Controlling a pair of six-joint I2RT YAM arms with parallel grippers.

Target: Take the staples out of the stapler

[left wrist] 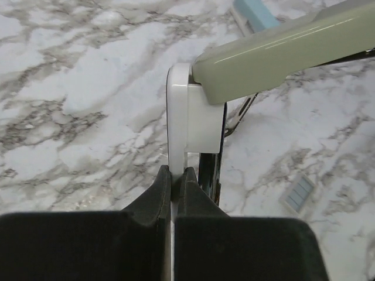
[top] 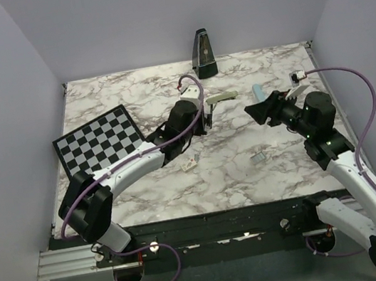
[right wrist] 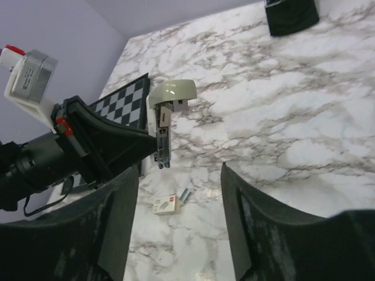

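Note:
My right gripper will next take hold of the stapler by its white bar [right wrist: 152, 122], so the dark staple channel stays free to be filled.
The sage-green stapler [top: 222, 96] is split open and held above the marble table. My left gripper [top: 202, 118] is shut on its white lower bar [left wrist: 179, 117], which stands upright. The green top bar [left wrist: 281, 52] sticks out sideways, and the dark metallic staple channel [left wrist: 211, 170] hangs beside the white bar. In the right wrist view the stapler's green end [right wrist: 171, 92] and the metal channel [right wrist: 162, 140] show in front of the left gripper [right wrist: 99, 146]. My right gripper [top: 255, 111] is open and empty, a short way right of the stapler, facing it [right wrist: 179, 170].
A black metronome [top: 203, 53] stands at the back. A checkerboard [top: 98, 140] lies at the left. A small white box [top: 189, 162] with a short staple strip [right wrist: 184, 195] beside it lies below the stapler. A grey-blue ridged block [top: 258, 158] and a pale blue piece [top: 258, 91] lie near the right gripper.

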